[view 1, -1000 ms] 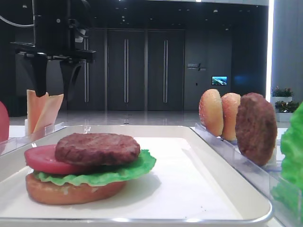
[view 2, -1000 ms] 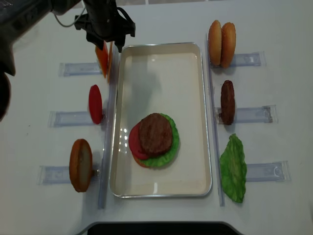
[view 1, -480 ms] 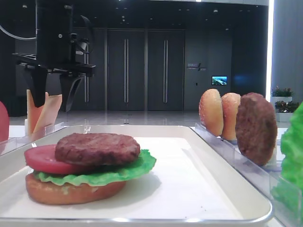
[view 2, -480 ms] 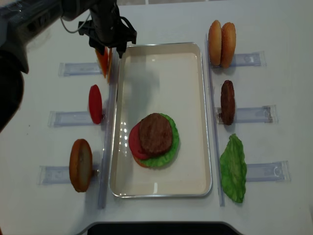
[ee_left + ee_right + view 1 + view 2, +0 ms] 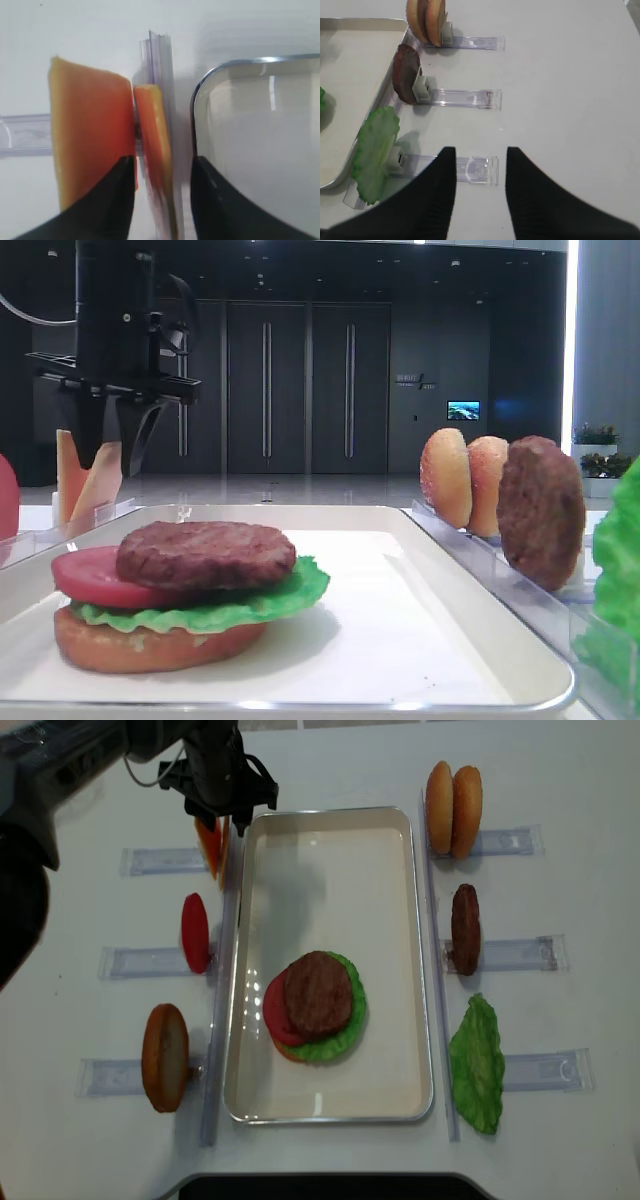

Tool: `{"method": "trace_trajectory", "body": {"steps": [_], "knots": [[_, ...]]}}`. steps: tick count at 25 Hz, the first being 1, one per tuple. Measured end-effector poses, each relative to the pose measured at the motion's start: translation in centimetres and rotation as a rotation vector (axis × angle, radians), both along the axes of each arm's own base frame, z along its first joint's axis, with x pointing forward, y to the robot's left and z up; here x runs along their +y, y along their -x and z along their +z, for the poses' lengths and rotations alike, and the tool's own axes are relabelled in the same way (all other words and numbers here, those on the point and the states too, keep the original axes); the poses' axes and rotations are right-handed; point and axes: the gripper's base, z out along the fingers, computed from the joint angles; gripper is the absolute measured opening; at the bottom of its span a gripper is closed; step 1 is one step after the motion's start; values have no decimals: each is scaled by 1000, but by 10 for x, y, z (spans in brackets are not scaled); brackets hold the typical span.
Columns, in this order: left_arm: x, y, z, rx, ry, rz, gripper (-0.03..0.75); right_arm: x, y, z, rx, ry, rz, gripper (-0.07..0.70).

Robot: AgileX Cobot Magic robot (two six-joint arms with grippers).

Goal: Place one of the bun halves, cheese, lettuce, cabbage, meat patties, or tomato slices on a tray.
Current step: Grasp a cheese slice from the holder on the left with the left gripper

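Observation:
The thinner cheese slice has another cheese slice and the rack's side close on either side, so my left gripper next needs to grab it by its top edge.
Two orange cheese slices [image 5: 90, 135] stand on edge in a clear rack left of the cream tray [image 5: 330, 812]. My left gripper [image 5: 163, 159] hangs over them, open, its fingers either side of the thinner right slice [image 5: 152, 135] and the rack wall, with a gap still showing on the right. From the high exterior view the left gripper [image 5: 115, 440] reaches down to the cheese [image 5: 75, 480]. In the tray lies a stack: bun half [image 5: 150, 645], lettuce [image 5: 352, 1010], tomato slice [image 5: 275, 1010], meat patty [image 5: 318, 993]. My right gripper [image 5: 481, 150] is open above the end of a clear rack.
Left of the tray, clear racks hold a tomato slice [image 5: 195, 932] and a bun half [image 5: 165, 1057]. On the right, racks hold two bun halves [image 5: 453, 808], a patty [image 5: 465, 928] and a lettuce leaf [image 5: 478, 1065]. A clear rack [image 5: 475, 170] lies under the right gripper.
My left gripper has come down over the cheese slices and its fingers have drawn closer together. The right arm and the stack in the tray have not moved.

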Motion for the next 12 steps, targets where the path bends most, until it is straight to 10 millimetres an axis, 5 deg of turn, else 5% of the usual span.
{"method": "trace_trajectory", "body": {"steps": [6,12], "knots": [[0,-1,-5,8,-7,-1,50,0,0,0,0,0,0,238],[-1,0,-5,21,2,6,30,0,0,0,0,0,0,238]]}}
